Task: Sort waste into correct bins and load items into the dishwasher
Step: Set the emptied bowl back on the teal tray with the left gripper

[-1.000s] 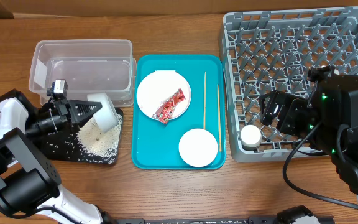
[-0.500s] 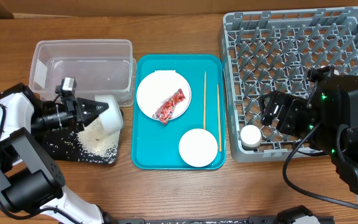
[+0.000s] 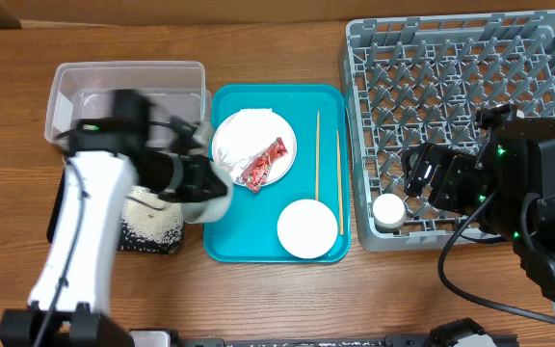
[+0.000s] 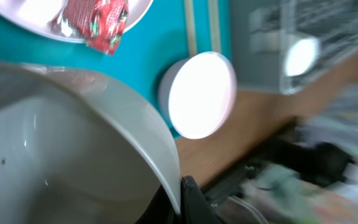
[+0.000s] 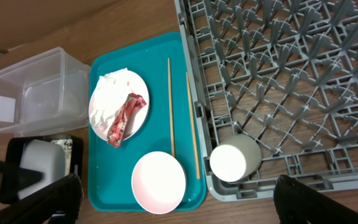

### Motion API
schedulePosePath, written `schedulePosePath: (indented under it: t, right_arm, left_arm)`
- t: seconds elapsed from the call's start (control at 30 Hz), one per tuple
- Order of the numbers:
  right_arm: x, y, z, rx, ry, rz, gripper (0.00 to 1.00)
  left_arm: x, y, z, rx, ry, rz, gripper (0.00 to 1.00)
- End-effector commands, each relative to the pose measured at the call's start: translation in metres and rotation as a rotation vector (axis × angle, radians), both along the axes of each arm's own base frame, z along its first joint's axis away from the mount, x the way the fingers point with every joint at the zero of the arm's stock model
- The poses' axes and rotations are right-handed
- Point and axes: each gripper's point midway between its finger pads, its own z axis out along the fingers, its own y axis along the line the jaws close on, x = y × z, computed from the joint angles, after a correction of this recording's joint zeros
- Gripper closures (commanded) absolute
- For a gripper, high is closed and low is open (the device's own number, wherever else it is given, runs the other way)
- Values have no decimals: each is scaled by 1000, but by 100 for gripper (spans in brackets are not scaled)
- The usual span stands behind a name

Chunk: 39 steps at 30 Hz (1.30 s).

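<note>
The grey bowl is tilted over the teal tray's edge and would tip if I opened now. My left gripper should keep holding the bowl, lower it about 11 cm and move it about 6 cm to the right first, then let go.
My left gripper (image 3: 198,185) is shut on the rim of the grey bowl (image 3: 210,200), held over the teal tray's left edge. In the left wrist view its fingers (image 4: 188,200) pinch the bowl's wall (image 4: 73,143). Loose rice (image 3: 150,222) lies on the black tray (image 3: 58,210), in front of the clear tub (image 3: 128,101). The plate (image 3: 239,145) holds the red wrapper (image 3: 263,164) and the napkin (image 3: 249,123). The pink bowl (image 3: 307,228) and two chopsticks (image 3: 318,154) lie on the teal tray. My right gripper (image 3: 418,173) is open and empty over the dish rack (image 3: 461,67), next to the white cup (image 3: 388,210).
The teal tray (image 3: 227,241) sits between the bins and the rack. The right wrist view shows the cup (image 5: 235,158) in the rack's front-left corner, the pink bowl (image 5: 159,182) and the chopsticks (image 5: 169,106). Bare wooden table runs along the front.
My left arm has swung right with the grey bowl, from over the black tray to the teal tray's left edge. The right arm has not moved.
</note>
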Motion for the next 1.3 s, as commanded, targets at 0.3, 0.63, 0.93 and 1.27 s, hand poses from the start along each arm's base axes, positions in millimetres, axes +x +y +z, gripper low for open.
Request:
schedulePosePath:
  t: [0.3, 0.63, 0.93, 1.27]
  right_arm:
    - [-5, -1, -2, -7, 13, 8, 0]
    - [-5, -1, -2, -18, 10, 20, 0]
    - [-5, -1, -2, -21, 9, 24, 0]
    - [-5, -1, -2, -21, 10, 24, 0]
  left_arm:
    - [-13, -37, -82, 695, -25, 250, 96]
    - [-6, -51, -99, 682, 6, 212, 50]
    - [90, -50, -57, 561, -302, 139, 27]
    - [118, -64, -130, 523, -279, -88, 42]
